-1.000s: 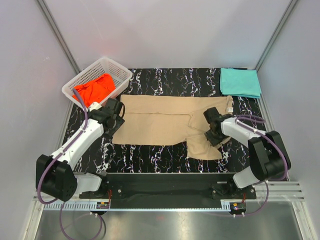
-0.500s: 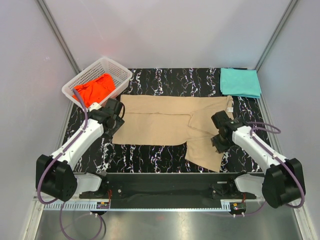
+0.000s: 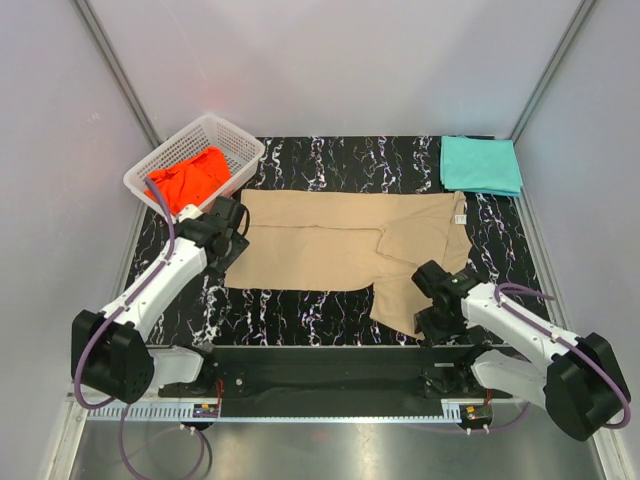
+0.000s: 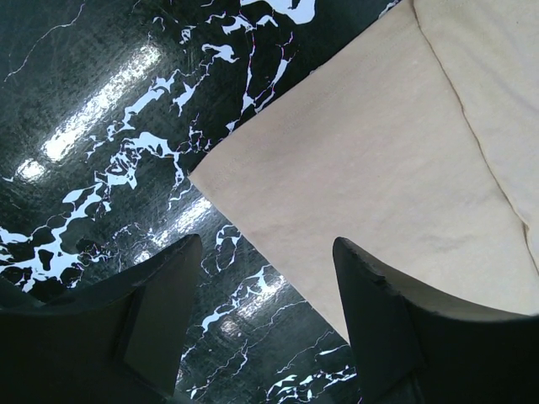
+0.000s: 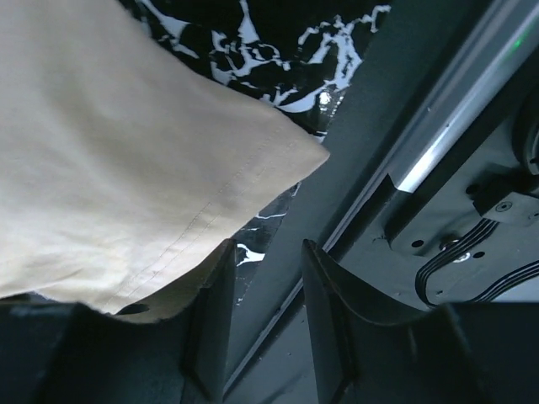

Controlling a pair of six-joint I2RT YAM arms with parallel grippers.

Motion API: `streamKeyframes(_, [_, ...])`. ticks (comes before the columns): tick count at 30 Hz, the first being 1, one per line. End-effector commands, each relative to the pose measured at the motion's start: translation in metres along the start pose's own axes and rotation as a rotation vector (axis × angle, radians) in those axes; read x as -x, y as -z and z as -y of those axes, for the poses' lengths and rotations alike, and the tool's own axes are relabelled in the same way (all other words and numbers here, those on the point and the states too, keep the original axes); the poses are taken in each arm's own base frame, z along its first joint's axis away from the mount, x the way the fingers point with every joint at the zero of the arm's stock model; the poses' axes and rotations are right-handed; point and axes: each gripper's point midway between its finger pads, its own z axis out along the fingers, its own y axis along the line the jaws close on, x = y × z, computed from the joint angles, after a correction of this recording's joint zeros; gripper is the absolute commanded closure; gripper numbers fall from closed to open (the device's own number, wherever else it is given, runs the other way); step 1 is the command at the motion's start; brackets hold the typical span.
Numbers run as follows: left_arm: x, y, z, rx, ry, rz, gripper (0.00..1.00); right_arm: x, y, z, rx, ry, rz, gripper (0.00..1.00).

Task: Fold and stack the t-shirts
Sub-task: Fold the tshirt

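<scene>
The right gripper picks up the tan t-shirt's flap by its hemmed near corner next, to fold it over the spread t-shirt.
The tan t-shirt (image 3: 320, 240) lies spread flat on the black marble table (image 3: 330, 160), with a flap (image 3: 400, 295) reaching toward the near edge. My left gripper (image 3: 232, 240) stands open at its left edge. In the left wrist view the tan t-shirt's corner (image 4: 337, 168) lies just ahead of the left gripper (image 4: 269, 252), with nothing between the fingers. My right gripper (image 3: 430, 318) hovers open at the flap's near corner. The right wrist view shows the tan t-shirt's hemmed corner (image 5: 168, 151) beside the right gripper (image 5: 268, 246), whose gap is empty. A teal t-shirt (image 3: 480, 165) lies folded at the back right.
A white lattice basket (image 3: 235, 140) at the back left holds an orange-red t-shirt (image 3: 190, 178). The table's near edge and a metal rail (image 5: 455, 126) lie right under the right gripper. Grey walls enclose the table on three sides.
My right arm has swung from the shirt's right side down to the near edge by the flap's corner. The flap's corner has shifted slightly. The left arm has not moved.
</scene>
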Motion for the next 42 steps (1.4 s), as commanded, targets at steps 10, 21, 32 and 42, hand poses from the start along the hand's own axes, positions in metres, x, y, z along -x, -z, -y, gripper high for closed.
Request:
streamKeyframes(10, [0.021, 0.020, 0.009, -0.065, 0.010, 0.056, 0.31, 0.002, -0.019, -0.020, 0.052, -0.184, 0.047, 0.53])
streamKeyframes(21, [0.030, 0.024, 0.004, -0.048, 0.047, 0.097, 0.30, 0.007, -0.022, -0.022, 0.053, -0.171, 0.092, 0.97])
streamKeyframes(32, [-0.009, 0.013, -0.007, -0.032, 0.207, -0.126, 0.33, 0.031, 0.033, -0.043, 0.149, 0.047, 0.259, 1.00])
streamKeyframes(42, [-0.030, -0.017, -0.029, 0.008, 0.449, -0.185, 0.44, 0.027, 0.070, -0.082, 0.369, 0.172, 0.261, 1.00])
